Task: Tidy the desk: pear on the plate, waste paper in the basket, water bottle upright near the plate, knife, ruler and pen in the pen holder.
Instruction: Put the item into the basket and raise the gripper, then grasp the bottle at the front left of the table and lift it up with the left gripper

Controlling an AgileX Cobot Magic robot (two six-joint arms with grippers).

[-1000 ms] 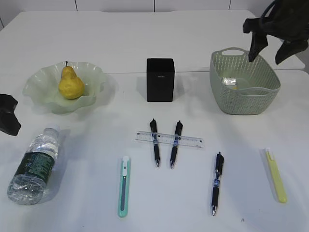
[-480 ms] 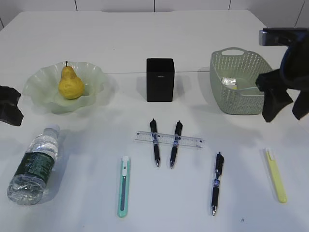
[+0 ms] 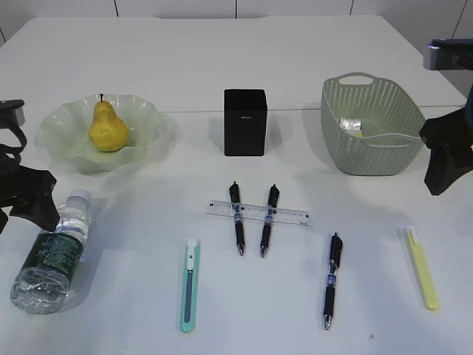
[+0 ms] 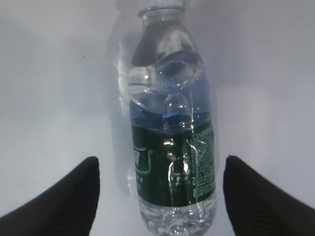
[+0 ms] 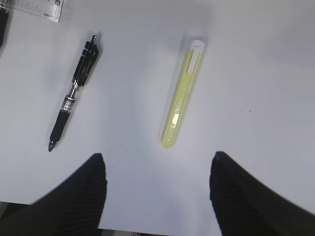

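I need to grab the long water bottle (image 3: 52,255) next with my left gripper near its middle, by the label's upper edge (image 3: 62,237), because it has water in it.
The water bottle (image 3: 53,251) lies on its side at the front left of the desk (image 3: 133,325). My left gripper (image 3: 33,203) hangs open over it; in the left wrist view its fingers (image 4: 74,196) stand either side of the bottle (image 4: 172,147), apart from it. The pear (image 3: 108,127) sits on the plate (image 3: 63,126). Waste paper (image 3: 352,126) lies in the basket (image 3: 373,159). My right gripper (image 3: 443,174) is open and empty above the yellow knife (image 5: 183,93). A ruler (image 3: 292,216) rests across two pens (image 3: 236,218) before the pen holder (image 3: 245,122).
A teal knife (image 3: 190,285) lies at the front centre-left. A third pen (image 3: 332,281) lies left of the yellow knife (image 3: 422,268). The right wrist view also catches that pen (image 5: 74,93) and the ruler's end (image 5: 39,10).
My right gripper came away from above the basket, down and toward the front right. My left gripper came down over the bottle and its jaws widened.
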